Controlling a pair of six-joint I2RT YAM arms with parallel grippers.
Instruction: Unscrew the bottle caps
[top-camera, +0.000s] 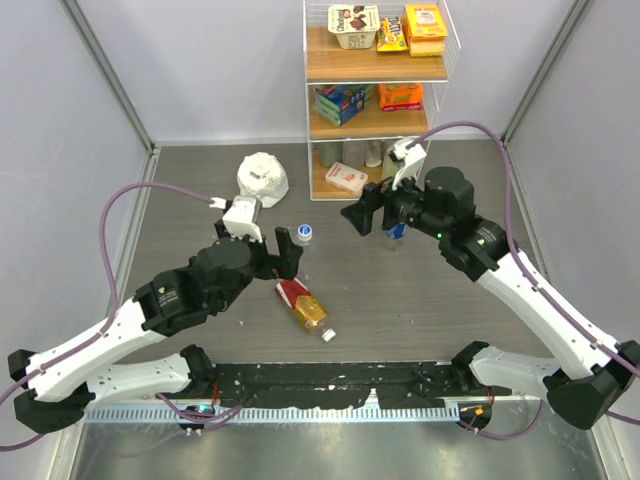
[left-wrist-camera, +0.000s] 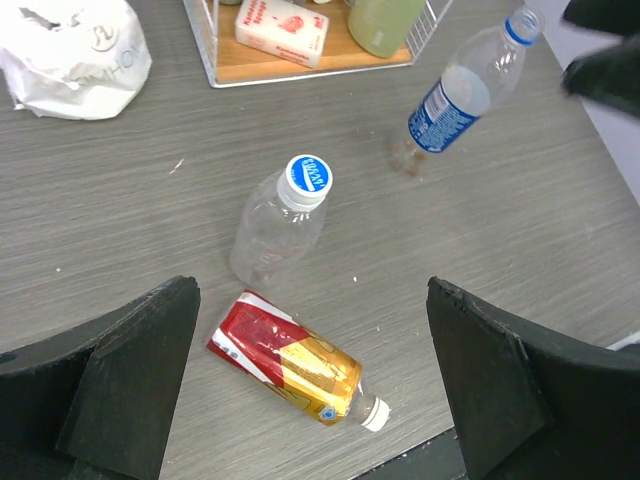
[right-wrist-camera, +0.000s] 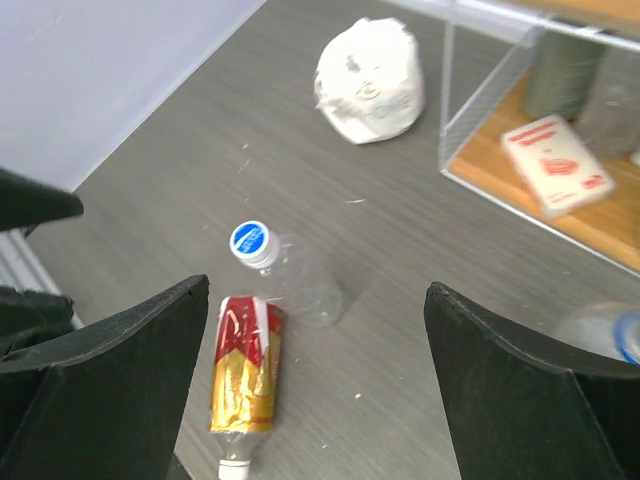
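Note:
The robot's right gripper will next grab the upright clear bottle by its capped top (top-camera: 304, 233) (right-wrist-camera: 255, 244). This leaves the bottle's body free for the left gripper to grab for unscrewing.
A clear bottle (top-camera: 305, 236) stands upright mid-table, its cap (left-wrist-camera: 308, 175) blue on top with a white rim. An amber bottle (top-camera: 303, 306) with a red-and-gold label lies on its side, its white cap (top-camera: 328, 335) pointing toward the near edge. A blue-labelled clear bottle (left-wrist-camera: 455, 95) with a blue cap (left-wrist-camera: 522, 27) stands upright near the shelf, mostly hidden under my right arm in the top view. My left gripper (top-camera: 285, 255) is open and empty, just left of the clear bottle. My right gripper (top-camera: 372, 215) is open and empty, to its right, above the table.
A white lumpy bag (top-camera: 262, 178) sits at the back left. A wire shelf rack (top-camera: 375, 100) with snack boxes stands at the back; its bottom level holds a pink pack (left-wrist-camera: 282, 25) and a pale green bottle (left-wrist-camera: 385, 20). A black strip runs along the near edge.

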